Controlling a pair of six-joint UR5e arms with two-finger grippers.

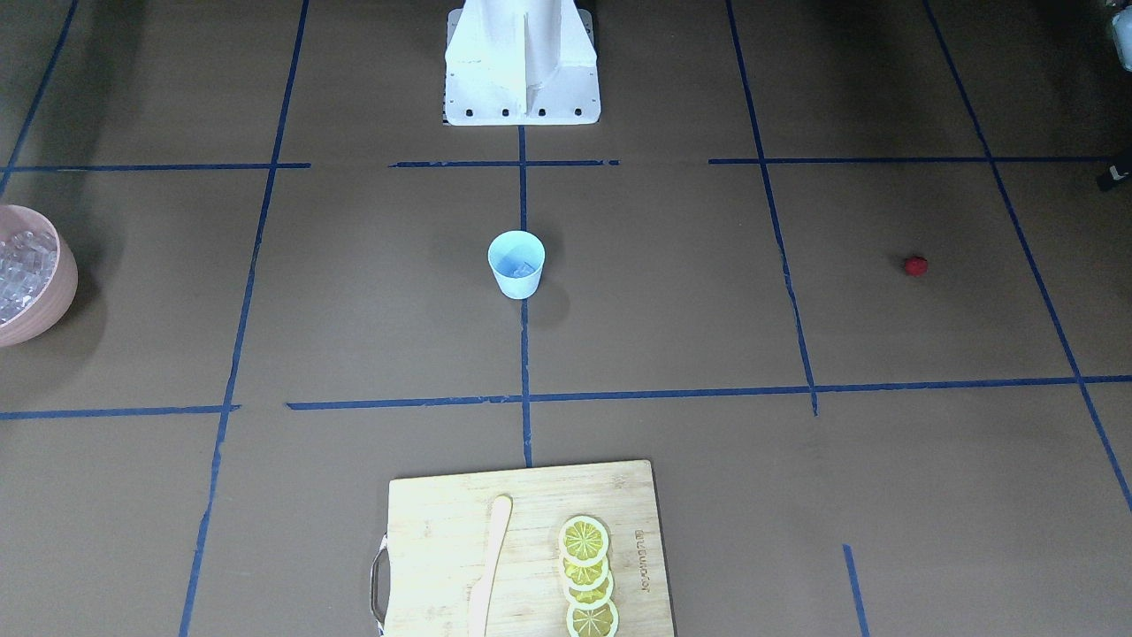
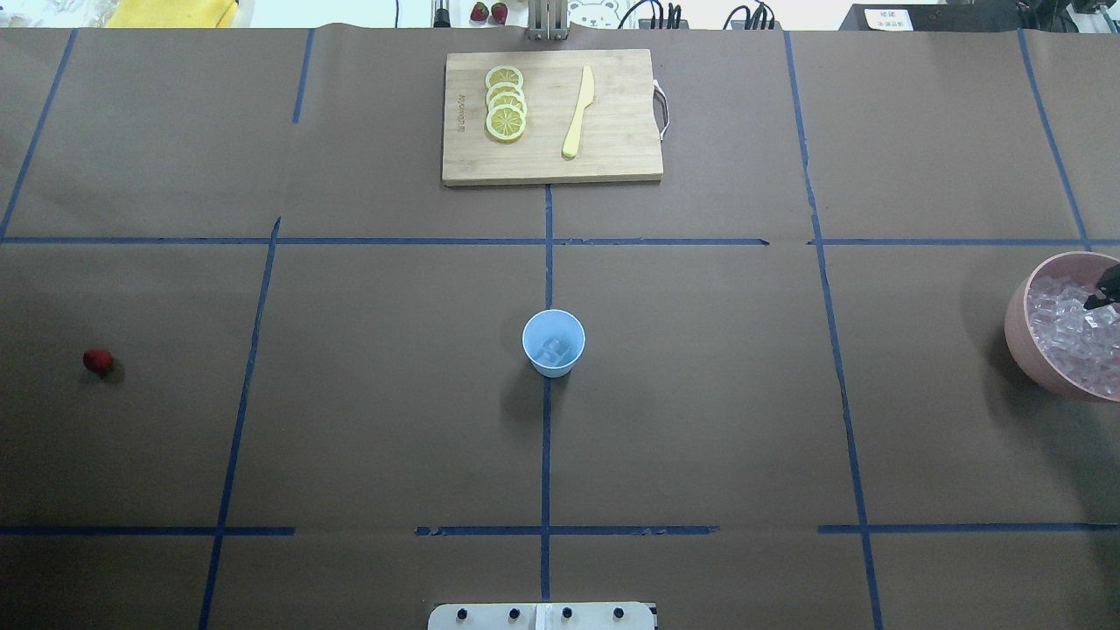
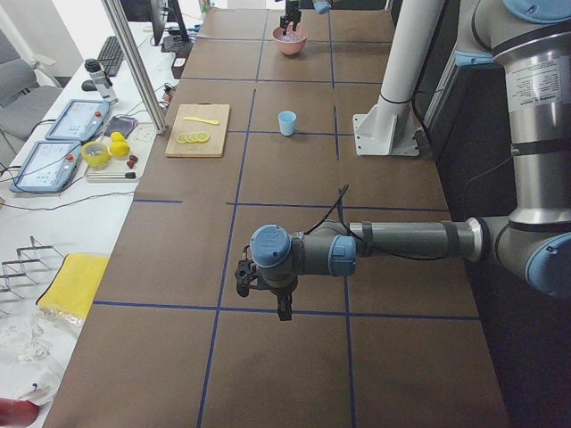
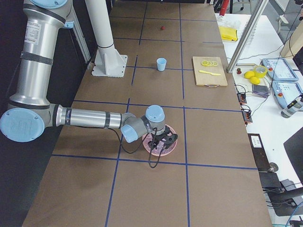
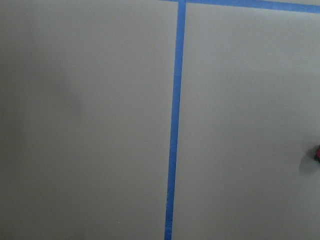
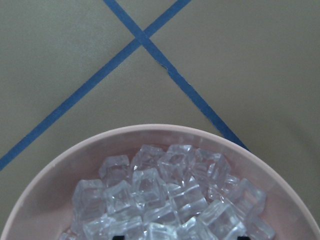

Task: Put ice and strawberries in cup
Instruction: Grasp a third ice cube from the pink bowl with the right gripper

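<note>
My right gripper grabs a clear ice cube by its body [image 6: 161, 231] next, to fill the cup with ice.
The light blue cup [image 2: 553, 343] stands upright at the table's middle, with a clear ice cube [image 2: 551, 352] inside; it also shows in the front view [image 1: 516, 264]. More ice [image 6: 165, 195] fills the pink bowl [image 2: 1019, 337] at the right edge. The red strawberry [image 2: 97, 360] lies alone at the far left and shows at the right edge of the left wrist view [image 5: 317, 155]. My right gripper [image 4: 161, 140] hangs over the ice bowl with its two fingertips apart, open and empty. My left gripper [image 3: 268, 294] hovers over bare table short of the strawberry; I cannot tell whether it is open.
A wooden cutting board [image 2: 612, 131] with lemon slices [image 2: 506, 102] and a yellow knife [image 2: 578, 112] lies at the far edge. The robot's white base [image 1: 522, 62] stands behind the cup. Blue tape lines cross the brown table.
</note>
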